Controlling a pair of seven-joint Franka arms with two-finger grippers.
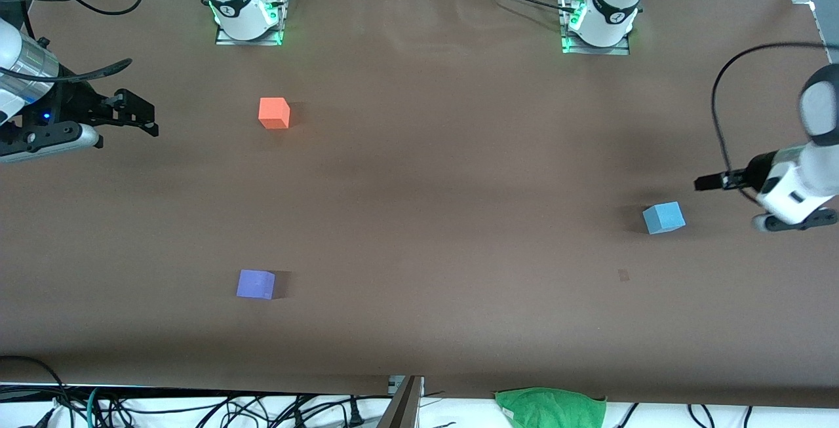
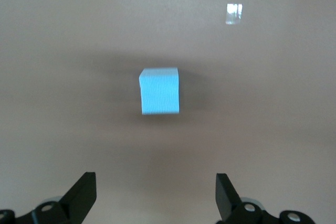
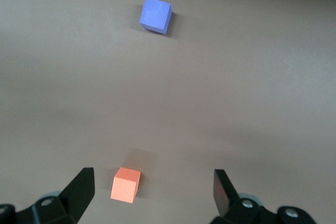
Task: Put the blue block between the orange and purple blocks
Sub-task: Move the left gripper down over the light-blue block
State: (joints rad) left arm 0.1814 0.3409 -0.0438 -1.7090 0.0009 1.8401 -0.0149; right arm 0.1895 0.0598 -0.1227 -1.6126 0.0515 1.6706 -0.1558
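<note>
My left gripper will next grab the blue block (image 1: 664, 217) by its opposite sides. Then it will carry the block toward the orange block (image 1: 274, 113) and the purple block and set it down near the middle of the table.
The blue block (image 1: 664, 217) lies on the brown table toward the left arm's end. The orange block (image 1: 274, 113) and the purple block (image 1: 255, 284) lie toward the right arm's end, well apart, the purple one nearer to the front camera. My left gripper (image 1: 711, 182) is open and empty over the table beside the blue block, which shows ahead of its fingers in the left wrist view (image 2: 160, 91). My right gripper (image 1: 141, 116) is open and empty over the table's right-arm end. Its wrist view shows the orange block (image 3: 126, 184) between the fingers below and the purple block (image 3: 156, 15) farther off.
A green cloth (image 1: 550, 407) lies at the table's edge nearest the front camera. A small tape mark (image 1: 623, 275) is on the table near the blue block, and it also shows in the left wrist view (image 2: 233, 13). Cables run along the table's edges.
</note>
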